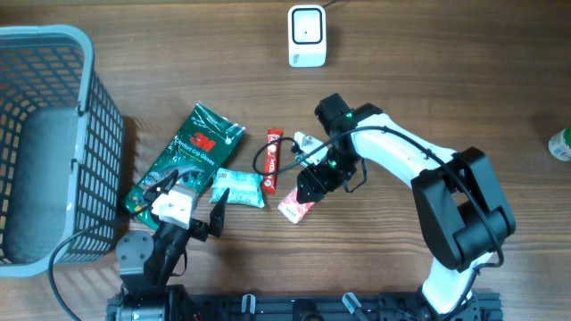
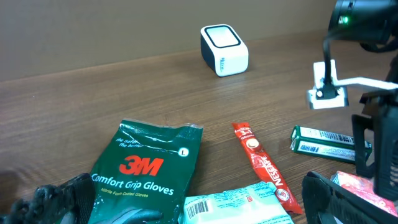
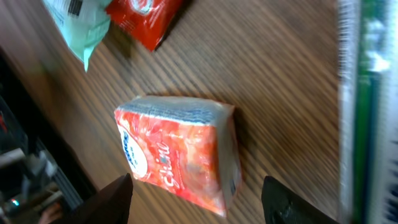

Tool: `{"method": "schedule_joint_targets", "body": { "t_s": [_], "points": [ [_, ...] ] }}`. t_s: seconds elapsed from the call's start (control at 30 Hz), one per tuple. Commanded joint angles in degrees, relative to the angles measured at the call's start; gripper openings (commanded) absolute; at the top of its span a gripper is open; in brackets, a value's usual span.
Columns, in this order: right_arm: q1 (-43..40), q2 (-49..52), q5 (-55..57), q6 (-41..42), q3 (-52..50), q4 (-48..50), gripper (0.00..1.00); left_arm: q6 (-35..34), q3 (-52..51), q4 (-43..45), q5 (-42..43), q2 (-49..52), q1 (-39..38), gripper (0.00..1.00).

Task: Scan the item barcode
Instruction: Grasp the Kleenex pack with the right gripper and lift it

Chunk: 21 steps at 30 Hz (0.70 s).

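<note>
I should next use my right gripper to grab the packet's end away from its oval logo (image 3: 222, 160), so the rest of the orange-red tissue packet stays uncovered for scanning the barcode.
An orange-red tissue packet (image 1: 297, 208) lies flat on the wooden table. My right gripper (image 1: 312, 185) hovers over it. In the right wrist view the packet (image 3: 180, 152) lies between the two dark fingertips (image 3: 112, 199), which stand wide apart without touching it, so the gripper (image 3: 196, 202) is open. The white scanner (image 1: 306, 36) stands at the far middle of the table, also seen from the left wrist as the scanner (image 2: 224, 48). My left gripper (image 2: 199, 208) is open at the near left, just left of a teal packet (image 2: 249, 208) whose barcode faces up.
A green 3M gloves bag (image 1: 187, 152), the teal packet (image 1: 239, 187) and a red Nescafe stick (image 1: 272, 160) lie left of the right gripper. A green gum pack (image 2: 323, 142) lies beside it. A grey basket (image 1: 45, 134) fills the left edge. A bottle (image 1: 562, 143) sits far right.
</note>
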Motion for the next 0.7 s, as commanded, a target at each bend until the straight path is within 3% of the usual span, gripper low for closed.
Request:
{"method": "schedule_joint_targets", "body": {
  "t_s": [0.0, 0.23, 0.53, 0.63, 0.67],
  "points": [
    [0.2, -0.94, -3.34, -4.98, -1.81, 3.13, 0.67, -0.5, -0.37, 0.22, 0.68, -0.24, 0.09, 1.0],
    [0.2, -0.92, -7.26, -8.07, -1.86, 4.31, 0.57, -0.5, -0.37, 0.22, 0.68, -0.24, 0.09, 1.0],
    [0.2, -0.9, -7.21, -6.27, -6.49, 10.36, 0.56, -0.5, -0.37, 0.22, 0.68, -0.24, 0.09, 1.0],
    [0.37, -0.9, -4.17, -4.68, -6.49, 11.63, 0.49, -0.5, -0.37, 0.22, 0.68, -0.24, 0.09, 1.0],
    [0.57, -0.87, -2.51, -2.99, -6.49, 12.5, 0.42, -0.5, -0.37, 0.22, 0.68, -0.24, 0.09, 1.0]
  ]
}}
